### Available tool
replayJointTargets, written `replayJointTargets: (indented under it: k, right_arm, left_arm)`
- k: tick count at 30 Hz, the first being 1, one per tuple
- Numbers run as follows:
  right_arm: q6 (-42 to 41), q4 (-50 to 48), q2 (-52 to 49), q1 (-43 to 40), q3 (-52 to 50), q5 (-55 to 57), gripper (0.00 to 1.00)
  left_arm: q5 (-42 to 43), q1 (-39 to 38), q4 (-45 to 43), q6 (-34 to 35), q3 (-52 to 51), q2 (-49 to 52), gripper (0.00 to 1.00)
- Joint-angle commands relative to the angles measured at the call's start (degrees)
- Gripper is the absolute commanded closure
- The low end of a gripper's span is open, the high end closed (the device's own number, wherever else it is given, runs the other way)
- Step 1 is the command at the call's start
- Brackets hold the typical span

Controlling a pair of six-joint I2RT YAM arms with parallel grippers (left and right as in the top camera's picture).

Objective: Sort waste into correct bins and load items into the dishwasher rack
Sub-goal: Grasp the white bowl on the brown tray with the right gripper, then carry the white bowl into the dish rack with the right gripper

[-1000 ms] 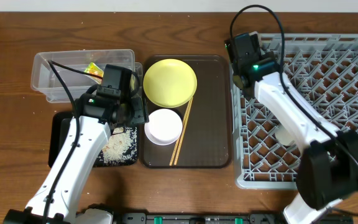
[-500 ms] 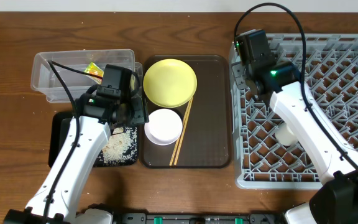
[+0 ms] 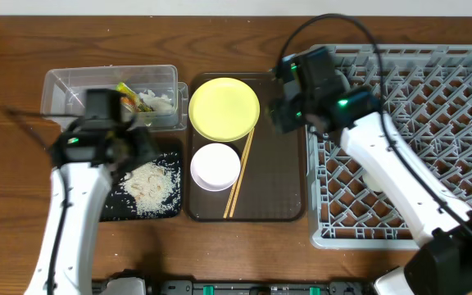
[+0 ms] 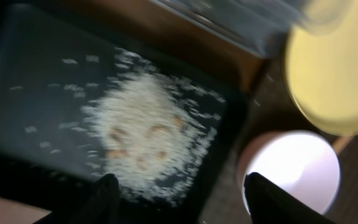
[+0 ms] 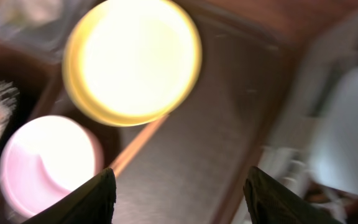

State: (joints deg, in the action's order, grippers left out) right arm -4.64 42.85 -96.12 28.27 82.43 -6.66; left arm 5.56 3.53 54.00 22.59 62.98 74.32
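The right gripper grabs the bowl's rim on the rack-facing side next, to tilt and load the white bowl [image 3: 215, 166] into the rack.
The yellow plate [image 3: 224, 108], white bowl [image 3: 215, 166] and chopsticks [image 3: 240, 174] lie on the brown serving tray [image 3: 281, 180]. The rice heap [image 3: 147, 184] lies in the black tray [image 3: 169, 210]. The snack wrapper [image 3: 128, 92] and white paper scraps [image 3: 158, 102] are in the clear tub [image 3: 56, 82]. My left gripper [image 3: 138, 147] is open and empty over the black tray, above the rice [image 4: 148, 137]. My right gripper [image 3: 279, 115] is open and empty over the brown tray [image 5: 216, 124], right of the plate [image 5: 132, 59]. The grey rack [image 3: 433, 106] stands at the right.
A pale blurred object [image 5: 350, 124] sits in the rack near its left edge, partly hidden under my right arm in the overhead view. The white bowl [image 4: 297, 168] is just right of my left gripper's right finger. The wrist views are motion-blurred.
My left arm has swung left, uncovering the rice and the tub's contents. My right gripper has moved left from over the rack's corner to over the brown tray.
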Motion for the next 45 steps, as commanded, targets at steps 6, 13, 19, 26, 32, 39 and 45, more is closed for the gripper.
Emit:
replayJointTargets:
  k: [6, 13, 19, 26, 32, 39, 45]
  right_arm:
    - [-0.9, 0.2, -7.7, 9.2, -0.2, -3.5, 0.36]
    - [-5.2, -0.7, -16.1, 12.6, -0.2, -3.2, 0.49]
    - [-6.1, -2.8, -20.4, 13.2, -0.2, -3.1, 0.62]
    - [-8.9, -3.2, -21.1, 13.2, -0.2, 2.1, 0.91]
    - [-7.8, -4.0, -18.5, 11.0, 1.9, 2.4, 0.99]
    - [-4.2, -1.9, -8.5, 5.4, 6.9, 9.6, 0.99]
    - [2.7, -0.5, 1.2, -3.3, 7.0, 22.8, 0.99]
  left_arm:
    - [-0.9, 9.0, 3.2, 1.7, 0.3, -1.4, 0.24]
    - [-0.9, 9.2, 3.3, 1.7, 0.3, -1.4, 0.24]
    - [-0.9, 9.2, 3.3, 1.7, 0.3, -1.4, 0.24]
    - [-0.9, 9.2, 3.3, 1.7, 0.3, -1.4, 0.24]
    - [-0.9, 9.2, 3.3, 1.7, 0.3, -1.4, 0.24]
    - [-0.9, 9.2, 3.2, 1.7, 0.3, -1.4, 0.24]
    - [-0.9, 9.2, 3.1, 1.7, 0.3, -1.4, 0.24]
